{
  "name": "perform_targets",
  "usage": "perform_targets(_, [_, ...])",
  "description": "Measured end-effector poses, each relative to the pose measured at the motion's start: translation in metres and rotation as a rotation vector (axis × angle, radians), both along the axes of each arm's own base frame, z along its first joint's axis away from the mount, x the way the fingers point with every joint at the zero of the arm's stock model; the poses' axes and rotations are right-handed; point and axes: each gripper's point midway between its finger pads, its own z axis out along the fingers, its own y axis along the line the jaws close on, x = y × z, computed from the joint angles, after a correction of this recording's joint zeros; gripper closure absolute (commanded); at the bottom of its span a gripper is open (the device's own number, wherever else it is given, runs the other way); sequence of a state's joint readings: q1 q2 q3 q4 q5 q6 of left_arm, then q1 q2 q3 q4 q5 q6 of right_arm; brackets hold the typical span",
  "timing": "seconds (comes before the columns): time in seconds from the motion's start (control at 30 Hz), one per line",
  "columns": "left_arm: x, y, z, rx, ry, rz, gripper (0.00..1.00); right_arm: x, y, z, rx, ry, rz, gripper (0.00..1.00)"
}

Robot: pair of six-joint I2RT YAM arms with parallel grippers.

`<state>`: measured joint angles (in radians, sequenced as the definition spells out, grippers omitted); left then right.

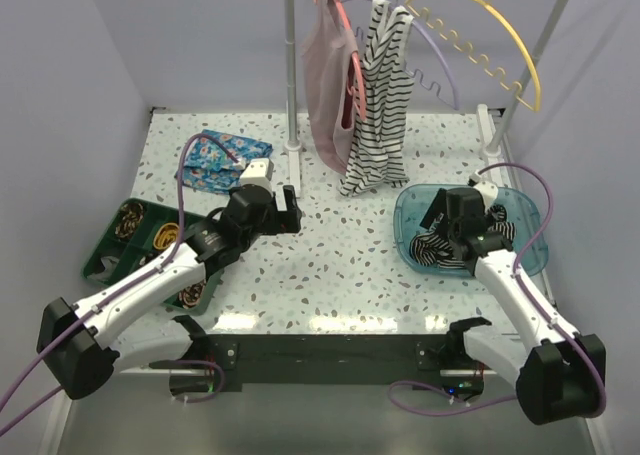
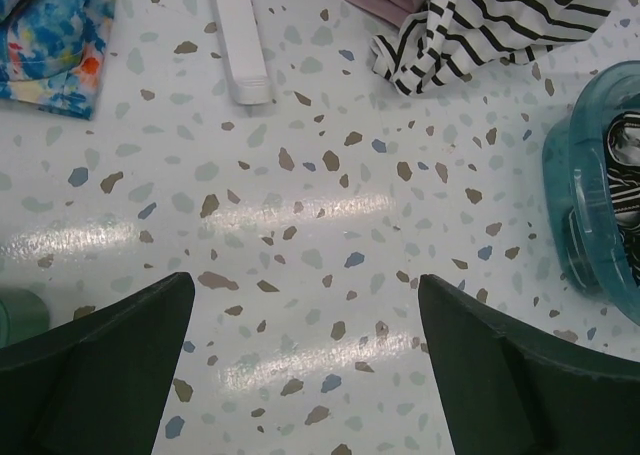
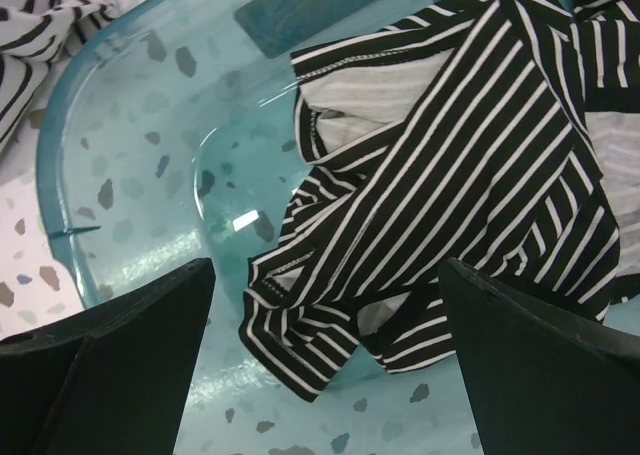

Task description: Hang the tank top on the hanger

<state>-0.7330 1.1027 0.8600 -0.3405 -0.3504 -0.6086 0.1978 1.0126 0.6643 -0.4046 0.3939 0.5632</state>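
Observation:
The crumpled tank top needs to be grabbed next by its near edge (image 1: pixel 432 251) (image 3: pixel 322 320) with my right gripper, which leaves the rest free to spread for hanging.
The tank top (image 3: pixel 440 195), black with thin white stripes, lies crumpled in a teal tray (image 3: pixel 130 155) at the right of the table; it also shows in the top view (image 1: pixel 440 243). My right gripper (image 3: pixel 325 350) is open just above it, its jaws straddling the top's near edge; it shows in the top view (image 1: pixel 455 220). The yellow hanger (image 1: pixel 490 35) hangs empty on the rack at the back right. My left gripper (image 2: pixel 305 360) is open and empty above bare table; in the top view (image 1: pixel 285 210) it is left of centre.
A pink top (image 1: pixel 328 85) on a pink hanger and a white bold-striped garment (image 1: pixel 378 95) on a lavender hanger hang from the rack. A floral cloth (image 1: pixel 222 160) lies at the back left. A green tray (image 1: pixel 135 240) of small items stands at the left.

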Motion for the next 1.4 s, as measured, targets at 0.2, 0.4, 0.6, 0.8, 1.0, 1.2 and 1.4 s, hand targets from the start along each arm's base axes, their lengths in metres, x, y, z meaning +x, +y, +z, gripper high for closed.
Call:
perform_targets(0.2, [-0.001,-0.002,0.007,-0.006,-0.008,-0.019,0.00,0.005,-0.018,-0.014,0.058,0.036,-0.079,0.01])
perform_targets(0.4, [-0.003,-0.004,0.013,-0.011,-0.015,-0.044,0.00,0.015,-0.036,-0.047,0.152,0.108,-0.158,0.07])
perform_targets(0.6, [-0.006,-0.004,0.016,-0.019,-0.016,-0.051,0.00,0.021,-0.029,-0.055,0.193,0.110,-0.141,0.54])
perform_targets(0.8, [-0.008,-0.004,0.019,-0.029,-0.021,-0.057,0.00,0.023,-0.025,-0.046,0.198,0.082,-0.096,1.00])
perform_targets(1.0, [-0.008,-0.004,0.020,-0.031,-0.021,-0.057,0.00,0.025,-0.019,-0.010,0.210,-0.002,-0.047,1.00])
perform_targets(1.2, [-0.007,-0.004,0.020,-0.030,-0.022,-0.055,0.00,0.034,-0.009,0.084,0.232,-0.203,0.033,1.00])
perform_targets(1.4, [-0.007,0.002,0.029,-0.040,-0.045,-0.029,0.00,0.034,0.015,0.189,0.286,-0.400,0.181,1.00])
